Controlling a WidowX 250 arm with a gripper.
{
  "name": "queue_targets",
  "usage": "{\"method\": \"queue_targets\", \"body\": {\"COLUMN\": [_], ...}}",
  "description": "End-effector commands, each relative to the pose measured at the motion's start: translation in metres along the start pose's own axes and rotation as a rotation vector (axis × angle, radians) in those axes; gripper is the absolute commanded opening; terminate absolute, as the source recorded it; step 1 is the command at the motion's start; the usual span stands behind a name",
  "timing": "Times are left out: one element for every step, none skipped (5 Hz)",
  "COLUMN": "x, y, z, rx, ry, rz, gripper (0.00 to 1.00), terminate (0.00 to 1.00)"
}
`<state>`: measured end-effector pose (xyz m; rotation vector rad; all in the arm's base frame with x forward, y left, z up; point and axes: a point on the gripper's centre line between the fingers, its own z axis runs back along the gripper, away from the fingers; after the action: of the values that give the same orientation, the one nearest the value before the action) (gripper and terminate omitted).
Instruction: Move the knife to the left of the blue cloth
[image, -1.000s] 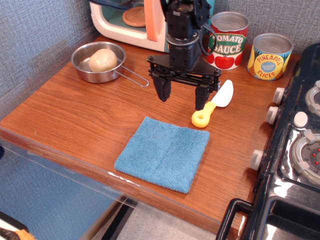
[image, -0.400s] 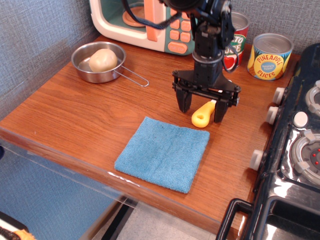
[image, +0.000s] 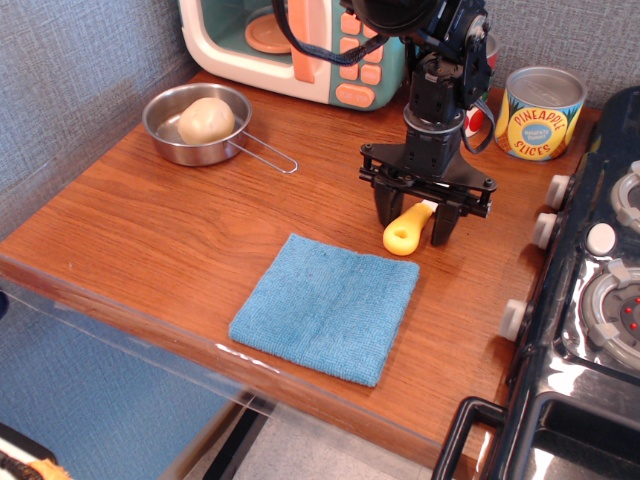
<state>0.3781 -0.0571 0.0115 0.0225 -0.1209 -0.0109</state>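
The knife needs to go to its new spot beside the blue cloth (image: 328, 305), so next my gripper needs to grab the knife by its yellow handle (image: 408, 228).
The knife (image: 404, 231) lies on the wooden table just behind the far right corner of the blue cloth (image: 328, 305). Only its yellow handle with the round hole shows; the white blade is hidden behind my gripper. My gripper (image: 413, 229) hangs right over the knife, open, with one finger on each side of the handle and the fingertips low near the table. The cloth lies flat near the table's front edge.
A steel pan (image: 198, 122) holding a pale round ball sits at the back left. A toy microwave (image: 290, 40) stands at the back. A pineapple can (image: 540, 111) and a partly hidden tomato can (image: 478, 75) stand back right. A toy stove (image: 600, 300) borders the right side.
My gripper has moved right and down, from left of the knife to directly over it, straddling the handle. The knife's blade is now hidden. The knife and cloth have not moved.
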Motion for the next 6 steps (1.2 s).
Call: {"method": "queue_targets", "body": {"x": [0.007,0.021,0.034,0.017,-0.031,-0.081], "y": [0.0,-0.001,0.002,0.025,0.063,0.107], "z": [0.011,0.027,0.072,0.106,0.118,0.112], "rx": [-0.002,-0.037,-0.05,-0.002,0.047,0.099], "ry": [-0.033,-0.088,-0.202,-0.236,-0.201,-0.158], "rz": [0.003,0.011,-0.006,-0.01,0.027,0.128], "gripper": [0.0,0.0,0.0,0.0,0.0,0.0], "terminate": [0.0,0.0,0.0,0.0,0.0,0.0]}}
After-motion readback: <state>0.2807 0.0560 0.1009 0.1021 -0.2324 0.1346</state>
